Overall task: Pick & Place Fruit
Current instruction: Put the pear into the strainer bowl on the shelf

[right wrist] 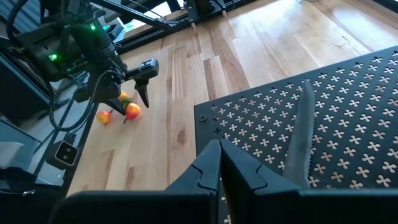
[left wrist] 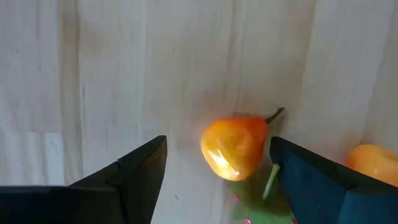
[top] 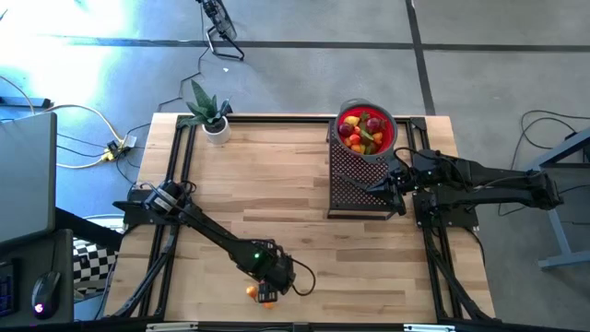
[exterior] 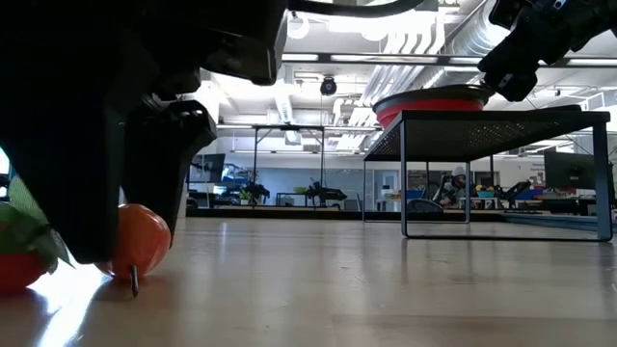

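Observation:
My left gripper should close on the orange pear-shaped fruit now. Both fingers are down level with its round body [left wrist: 229,148], and green leaf [left wrist: 256,196] is beside one finger.
An orange pear-shaped fruit [left wrist: 235,146] with a dark stem lies on the wooden table near its front edge. My left gripper [left wrist: 219,144] points down over it, open, with one finger on either side of the fruit and close to it. From above, the gripper [top: 265,286] covers most of this fruit [top: 252,292]. Three more fruits lie close by: two orange ones and a red one with a green leaf [exterior: 17,262]. At the far right, a red bowl [top: 367,146] full of fruit stands on a black perforated stand [top: 355,189]. My right gripper [right wrist: 219,163] waits shut above that stand.
A knife [right wrist: 298,143] lies on the perforated stand just ahead of my right gripper. A potted plant [top: 210,115] stands at the table's far left corner. Bare wood stretches between the fruit at the front and the stand.

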Available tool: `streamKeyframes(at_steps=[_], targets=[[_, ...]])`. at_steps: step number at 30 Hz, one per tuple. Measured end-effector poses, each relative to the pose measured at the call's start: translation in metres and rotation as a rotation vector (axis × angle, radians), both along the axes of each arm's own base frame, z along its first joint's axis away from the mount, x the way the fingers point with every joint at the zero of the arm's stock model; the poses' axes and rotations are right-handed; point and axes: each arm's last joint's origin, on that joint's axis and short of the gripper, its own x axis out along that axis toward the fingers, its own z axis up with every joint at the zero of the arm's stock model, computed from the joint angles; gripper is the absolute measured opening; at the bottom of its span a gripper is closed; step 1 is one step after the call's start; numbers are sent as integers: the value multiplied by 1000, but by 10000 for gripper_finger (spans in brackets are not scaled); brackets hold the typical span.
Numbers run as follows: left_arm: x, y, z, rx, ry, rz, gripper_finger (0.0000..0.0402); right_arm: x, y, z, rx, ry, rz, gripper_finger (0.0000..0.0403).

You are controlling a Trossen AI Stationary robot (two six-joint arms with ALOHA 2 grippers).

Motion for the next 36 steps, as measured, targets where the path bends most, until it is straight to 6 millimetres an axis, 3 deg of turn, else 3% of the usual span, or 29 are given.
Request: streamKeyframes(at_steps=[17,28,36], targets=[[1,0,0,-3,-9,-2,276,0,0,0,-1,0,-2,5],[1,0,0,-6,-7,4,181,0,0,0,-2,0,-3,5],[1,0,0,-6,-7,5,140,0,0,0,-2,1,-3,5]])
